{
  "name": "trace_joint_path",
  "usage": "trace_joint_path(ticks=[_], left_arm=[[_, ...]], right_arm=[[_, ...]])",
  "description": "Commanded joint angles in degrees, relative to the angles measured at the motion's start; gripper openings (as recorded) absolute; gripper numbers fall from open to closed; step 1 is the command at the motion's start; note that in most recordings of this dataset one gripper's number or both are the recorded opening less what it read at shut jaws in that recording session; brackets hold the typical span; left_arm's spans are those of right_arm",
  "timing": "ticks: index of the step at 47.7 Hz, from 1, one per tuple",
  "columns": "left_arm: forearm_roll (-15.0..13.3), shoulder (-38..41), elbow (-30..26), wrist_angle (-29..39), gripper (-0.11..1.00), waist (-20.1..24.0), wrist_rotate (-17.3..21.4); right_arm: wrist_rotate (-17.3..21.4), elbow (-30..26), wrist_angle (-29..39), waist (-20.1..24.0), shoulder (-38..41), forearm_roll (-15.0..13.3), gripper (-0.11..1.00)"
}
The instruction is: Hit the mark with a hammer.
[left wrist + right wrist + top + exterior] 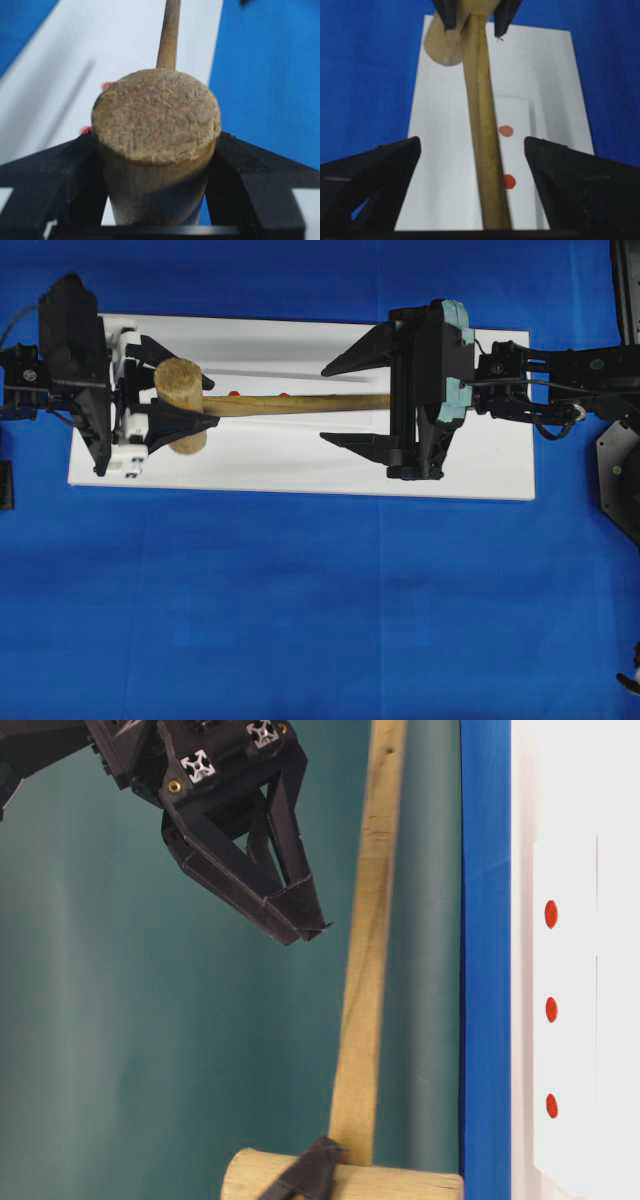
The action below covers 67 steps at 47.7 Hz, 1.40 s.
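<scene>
The right gripper grabs the wooden hammer by its handle's loose end [376, 401] next, to take it over from the left gripper and lay it down on the blue table.
My left gripper [213, 403] is shut on the thick head of the hammer [180, 405], its black fingers [50, 175] pressing both sides of the cylinder [156, 150]. The flat handle [300, 404] runs right, raised above the white block [565, 1020]. My right gripper [325, 403] stands open astride the handle [482, 150], with a gap on each side. The mark [284, 395] shows just beside the handle [510, 181] and as the middle dot [551, 1009] in the table-level view. The third dot is hidden in the overhead view.
The block lies on a white board [300, 465] on the blue cloth [300, 620]. An outer red dot [233, 393] sits near the hammer head. Dark equipment [620, 470] stands at the right edge.
</scene>
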Motion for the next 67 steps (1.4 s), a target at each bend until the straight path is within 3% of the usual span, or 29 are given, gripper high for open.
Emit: trace_joint_path(ticks=[1,2,8,12,17,31,52,59,64,67], left_arm=[[-0.09,-1.14,-1.67,-0.35,0.45,0.00,-9.76],[-0.09,-1.14,-1.58,-0.26,0.45,-0.09,-14.24],[0.26,-1.05,-1.76,1.76,0.45,-0.09,-31.82],[0.53,-0.79,-1.93,3.43,0.45,-0.53,-39.38],[0.62,-0.88,-1.93,4.13,0.45,-1.67,-44.12],[0.53,-0.70,-2.99,3.25,0.45,-4.75,-48.87],[0.44,-1.05,-3.16,1.67,0.45,-5.36,-49.39],[0.53,-1.05,-3.25,1.32,0.45,-5.71,-49.57],[0.44,-1.05,-3.43,1.32,0.45,-5.98,-49.57],[0.44,-1.05,-3.52,1.32,0.45,-6.24,-49.57]], right_arm=[[0.00,-0.70,-0.44,0.18,-1.14,-1.05,0.88],[-0.09,-0.70,-0.44,0.18,-1.14,-1.32,0.88],[-0.70,-0.70,-0.44,0.18,-1.05,-2.02,0.88],[-1.05,-0.79,-0.35,0.18,-0.88,-2.20,0.88],[-1.76,-0.88,-0.26,0.18,-0.62,-2.46,0.88],[-3.43,-1.05,-0.18,0.18,0.53,-2.46,0.88],[-4.22,-1.14,0.62,0.18,4.57,-2.55,0.88],[-4.13,-1.23,0.62,0.18,6.59,-3.78,0.87],[-4.04,-1.23,0.26,0.18,7.12,-4.57,0.82],[-4.13,-1.23,0.26,0.09,7.12,-4.92,0.69]])
